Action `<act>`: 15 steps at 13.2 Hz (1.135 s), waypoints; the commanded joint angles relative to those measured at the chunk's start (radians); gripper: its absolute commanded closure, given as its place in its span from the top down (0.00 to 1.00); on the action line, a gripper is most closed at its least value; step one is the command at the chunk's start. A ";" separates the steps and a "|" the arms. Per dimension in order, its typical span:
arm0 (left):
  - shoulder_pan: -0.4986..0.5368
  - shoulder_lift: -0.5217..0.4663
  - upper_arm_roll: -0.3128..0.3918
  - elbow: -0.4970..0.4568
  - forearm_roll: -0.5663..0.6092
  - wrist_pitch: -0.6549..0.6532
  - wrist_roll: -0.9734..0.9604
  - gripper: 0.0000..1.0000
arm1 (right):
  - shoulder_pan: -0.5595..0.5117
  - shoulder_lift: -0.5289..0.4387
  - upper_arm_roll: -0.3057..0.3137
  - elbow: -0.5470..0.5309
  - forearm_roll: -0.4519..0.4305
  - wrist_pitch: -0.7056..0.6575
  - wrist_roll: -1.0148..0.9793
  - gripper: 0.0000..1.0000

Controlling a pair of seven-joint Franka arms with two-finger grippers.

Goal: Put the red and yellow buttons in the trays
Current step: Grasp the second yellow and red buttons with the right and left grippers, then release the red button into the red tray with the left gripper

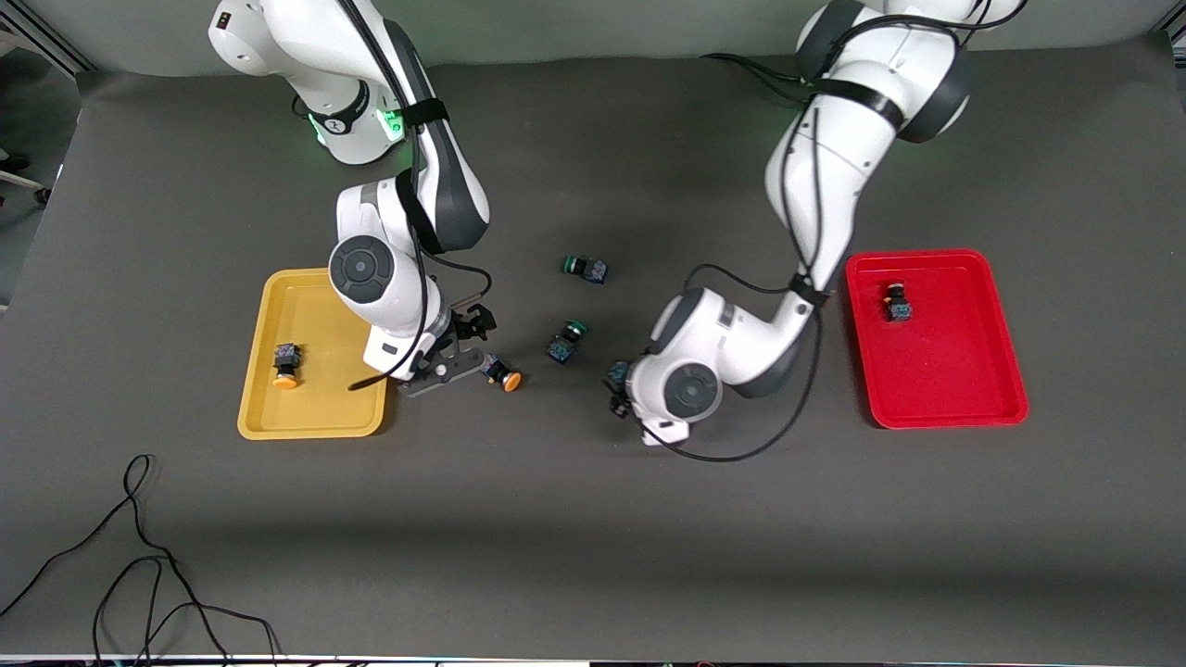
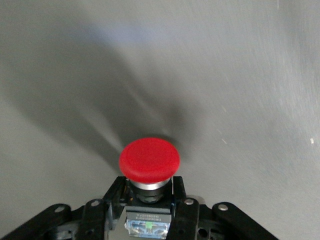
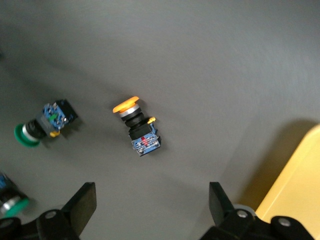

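I next need to grab the yellow button on the tabletop by its black body (image 1: 492,368) with my right gripper. Then the button can go in the yellow tray (image 1: 315,421).
My left gripper (image 2: 149,200) is shut on a red button (image 2: 150,160) by its black body and holds it over bare table; in the front view only the button's bluish base (image 1: 618,374) shows at the gripper (image 1: 619,389). My right gripper (image 3: 151,202) is open and empty above the table, beside the yellow tray (image 1: 315,421). A yellow button (image 3: 136,125) lies on its side on the table just ahead of it (image 1: 502,373). Another yellow button (image 1: 285,364) lies in the yellow tray. A red button (image 1: 897,303) lies in the red tray (image 1: 936,408).
Two green-capped buttons (image 1: 586,268) (image 1: 565,341) lie on the table between the arms; both show in the right wrist view (image 3: 42,122) (image 3: 10,202). The yellow tray's corner (image 3: 300,180) is close to the right gripper. A black cable (image 1: 139,556) lies near the front edge.
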 commanded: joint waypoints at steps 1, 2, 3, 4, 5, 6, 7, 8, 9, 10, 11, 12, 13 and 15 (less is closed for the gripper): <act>0.061 -0.160 0.008 -0.049 0.074 -0.285 0.281 0.00 | -0.004 0.006 0.017 0.009 0.013 0.071 -0.190 1.00; 0.091 -0.237 0.016 -0.116 0.144 -0.353 0.397 0.00 | -0.007 0.030 0.046 0.000 0.013 0.131 -0.218 1.00; 0.124 -0.336 0.016 -0.231 0.175 -0.355 0.488 0.00 | -0.010 0.056 0.069 -0.020 0.015 0.210 -0.229 1.00; 0.162 -0.453 0.019 -0.384 0.191 -0.321 0.607 0.00 | -0.016 0.082 0.106 -0.037 0.029 0.290 -0.227 1.00; 0.214 -0.569 0.018 -0.534 0.217 -0.274 0.719 0.00 | -0.024 0.107 0.134 -0.040 0.085 0.330 -0.230 1.00; 0.258 -0.671 0.019 -0.669 0.259 -0.230 0.828 0.00 | -0.022 0.139 0.140 -0.040 0.136 0.352 -0.246 1.00; 0.294 -0.740 0.021 -0.772 0.317 -0.187 0.911 0.00 | -0.018 0.165 0.149 -0.040 0.189 0.387 -0.275 1.00; 0.350 -0.786 0.021 -0.852 0.359 -0.142 0.977 0.00 | -0.021 0.183 0.157 -0.040 0.251 0.400 -0.307 1.00; 0.404 -0.816 0.021 -0.922 0.405 -0.081 1.069 0.00 | -0.022 0.188 0.157 -0.042 0.285 0.397 -0.336 1.00; 0.464 -0.829 0.022 -0.981 0.446 -0.015 1.138 0.00 | -0.025 0.190 0.158 -0.047 0.290 0.397 -0.345 1.00; 0.543 -0.831 0.022 -1.031 0.470 0.060 1.204 0.00 | -0.025 0.199 0.157 -0.051 0.290 0.401 -0.345 0.96; 0.599 -0.819 0.022 -1.069 0.491 0.132 1.269 0.00 | -0.025 0.207 0.158 -0.050 0.291 0.401 -0.345 0.79; 0.663 -0.805 0.022 -1.103 0.528 0.215 1.324 0.00 | -0.025 0.207 0.158 -0.048 0.291 0.401 -0.345 0.56; 0.733 -0.749 0.022 -1.128 0.557 0.335 1.344 0.00 | -0.031 0.208 0.158 -0.048 0.291 0.401 -0.347 0.21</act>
